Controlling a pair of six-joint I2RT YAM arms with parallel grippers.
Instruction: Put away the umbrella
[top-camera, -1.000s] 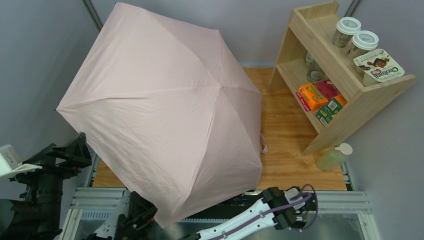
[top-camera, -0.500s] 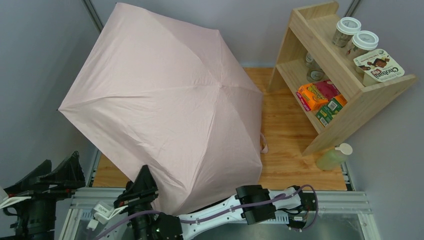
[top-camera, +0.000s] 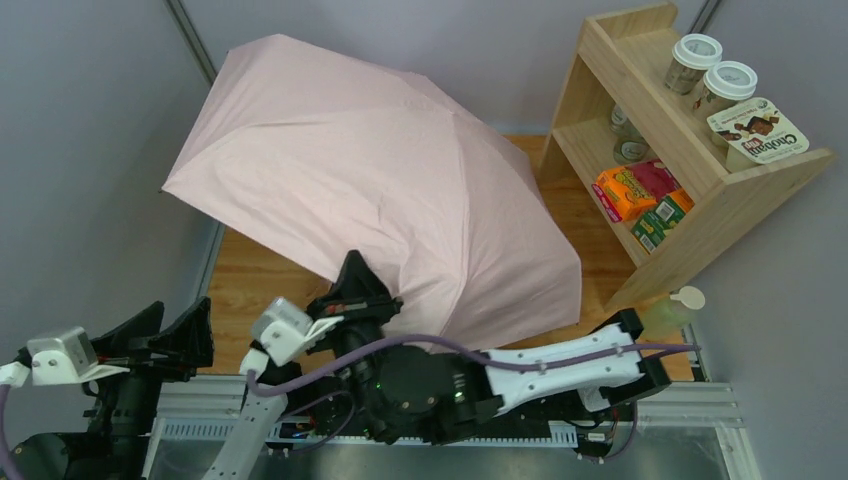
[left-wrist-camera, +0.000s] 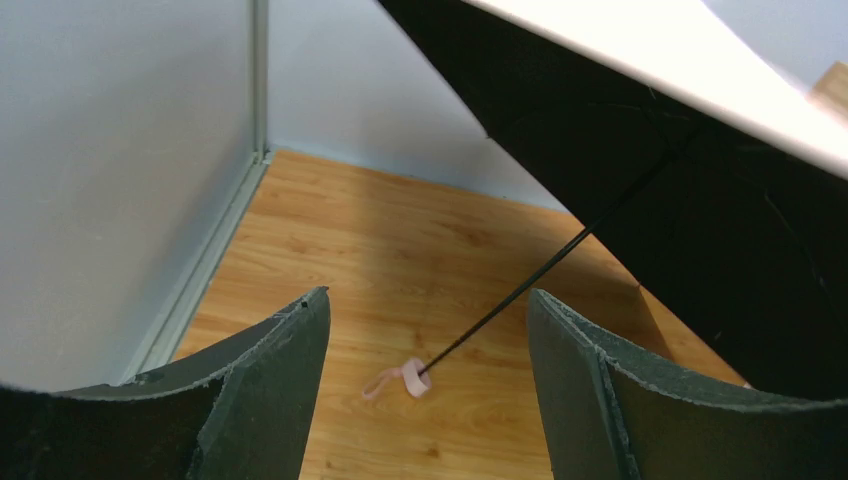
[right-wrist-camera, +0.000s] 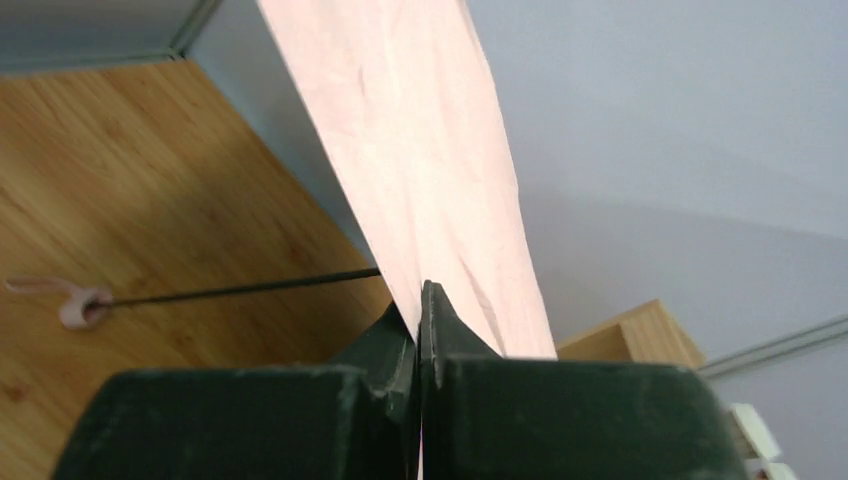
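Observation:
The left gripper needs to grab the upper shaft of the umbrella next, so the pink canopy stays free to fold.
The umbrella (top-camera: 400, 190) stands open on the wooden table (top-camera: 250, 285), its pale pink canopy tilted up toward the back left. My right gripper (top-camera: 356, 278) has reached across from the right and is shut on the canopy's near edge; in the right wrist view the pink fabric (right-wrist-camera: 430, 150) runs up from between the closed right gripper (right-wrist-camera: 420, 300). Under the canopy a thin dark shaft (left-wrist-camera: 540, 270) ends in a pink cap with a strap (left-wrist-camera: 408, 379) just above the wood. My left gripper (left-wrist-camera: 425, 300) is open and empty, high above the near left (top-camera: 178, 328), facing that cap.
A wooden shelf (top-camera: 690, 170) at the right holds lidded cups (top-camera: 712, 72), a yoghurt tub and snack boxes (top-camera: 640, 200). A pump bottle (top-camera: 668, 312) stands at its foot. Grey walls close in the left and back. A metal rail (top-camera: 200, 395) borders the near edge.
The right gripper moved up, back and a little right, and its jaws shut on the canopy's near edge. The canopy tipped up and shifted right. The left gripper moved a little right.

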